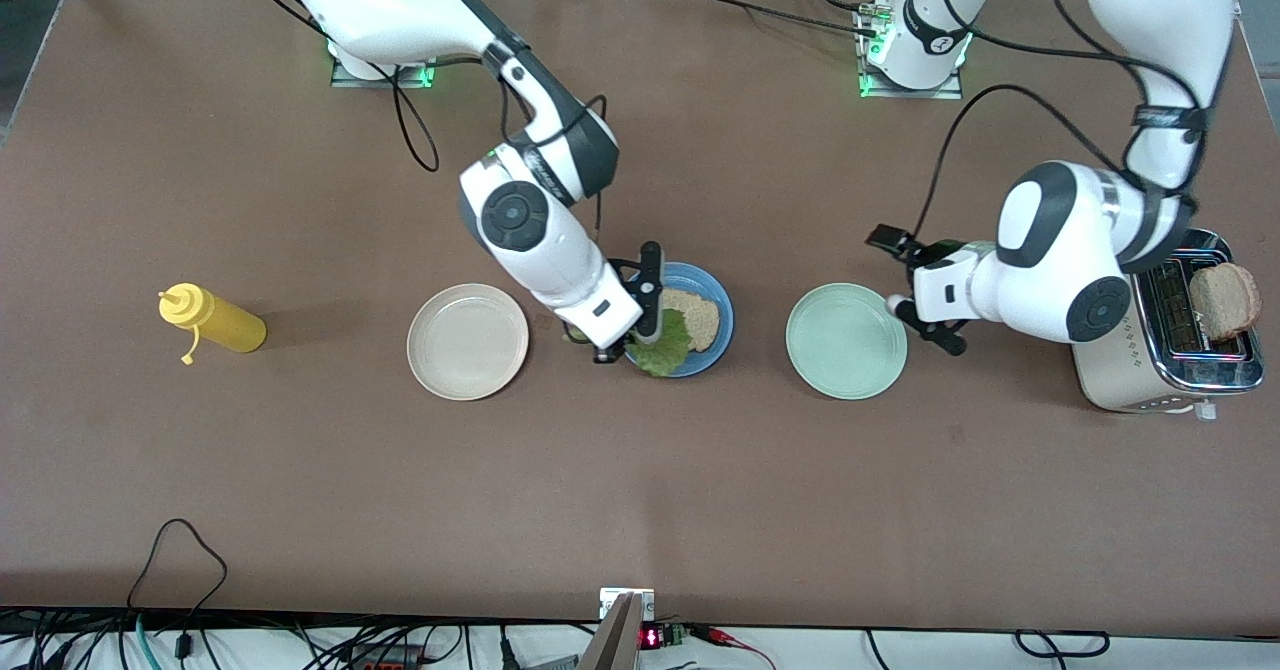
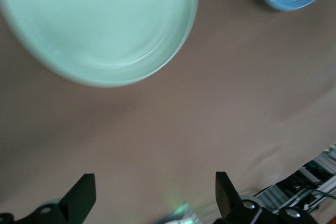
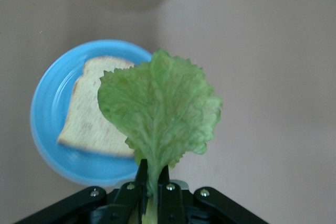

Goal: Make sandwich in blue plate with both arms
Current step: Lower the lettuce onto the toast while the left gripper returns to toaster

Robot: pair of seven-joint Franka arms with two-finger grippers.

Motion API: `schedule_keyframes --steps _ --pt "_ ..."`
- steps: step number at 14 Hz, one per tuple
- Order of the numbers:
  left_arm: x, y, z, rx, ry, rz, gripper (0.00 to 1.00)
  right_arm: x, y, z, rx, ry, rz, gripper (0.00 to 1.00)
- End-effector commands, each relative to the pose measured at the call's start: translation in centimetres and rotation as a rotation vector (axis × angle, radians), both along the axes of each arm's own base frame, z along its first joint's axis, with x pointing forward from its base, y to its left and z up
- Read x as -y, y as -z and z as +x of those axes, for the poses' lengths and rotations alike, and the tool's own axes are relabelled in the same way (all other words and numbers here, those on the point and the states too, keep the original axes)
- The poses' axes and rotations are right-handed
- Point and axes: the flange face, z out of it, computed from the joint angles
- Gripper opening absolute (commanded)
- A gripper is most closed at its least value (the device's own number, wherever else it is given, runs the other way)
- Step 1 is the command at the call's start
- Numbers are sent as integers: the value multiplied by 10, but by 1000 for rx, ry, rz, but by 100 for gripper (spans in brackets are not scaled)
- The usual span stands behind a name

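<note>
I must lower the lettuce leaf, now partly beside the toast slice, about 10 cm and move it about 8 cm across, over the toast slice (image 3: 90,114), before my right gripper opens.
The blue plate (image 1: 723,310) lies mid-table with one pale toast slice (image 1: 700,318) on it. My right gripper (image 1: 612,352) is shut on the stem of a ruffled green lettuce leaf (image 1: 662,348) and holds it low over the plate's rim toward the right arm's end. In the right wrist view the gripper (image 3: 152,176) pinches the stem, and the leaf (image 3: 163,108) hangs partly over the toast (image 3: 89,111) and the plate (image 3: 44,129). My left gripper (image 1: 922,322) is open and empty beside the mint-green plate (image 1: 845,340); in the left wrist view it (image 2: 155,198) is over bare table.
A cream-beige plate (image 1: 467,340) lies beside the blue plate toward the right arm's end, and a yellow squeeze bottle (image 1: 212,320) lies farther that way. A toaster (image 1: 1165,360) with a brown bread slice (image 1: 1225,300) in it stands at the left arm's end.
</note>
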Motion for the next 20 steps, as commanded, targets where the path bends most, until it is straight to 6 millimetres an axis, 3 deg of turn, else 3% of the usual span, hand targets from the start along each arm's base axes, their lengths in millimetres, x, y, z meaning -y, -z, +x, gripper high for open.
schedule_keyframes --steps 1,3,6,8,10,12,14,15,16,17,18,20 --pt "-9 -45 7 -14 -14 236 100 -38 28 -1 60 -54 47 0" --pt "-16 -99 10 53 -70 308 100 -55 43 -16 61 -78 46 0" --pt "-19 -185 22 224 -106 279 100 -69 65 -37 35 -117 11 0" --pt "-27 -216 29 288 -136 274 100 -64 79 -42 9 -124 -18 0" --pt "-37 -224 33 314 -170 281 100 -61 85 -44 -11 -145 -55 0" --pt "-46 -256 39 409 -187 311 100 -56 100 -51 -29 -166 -99 0" --pt "-58 -291 22 457 -232 246 100 -58 103 -55 -34 -162 -104 0" --pt "-52 -289 12 484 -235 245 100 -59 104 -56 -36 -160 -105 0" --pt "-46 -290 -4 549 -239 254 100 -60 103 -57 -36 -159 -105 19" --pt "-43 -278 -18 586 -238 262 100 -62 103 -59 -37 -161 -105 71" --pt "-42 -271 -30 613 -242 263 100 -63 103 -60 -39 -162 -105 100" --pt "-46 -269 -36 597 -299 283 100 -61 102 -60 -61 -156 -106 100"
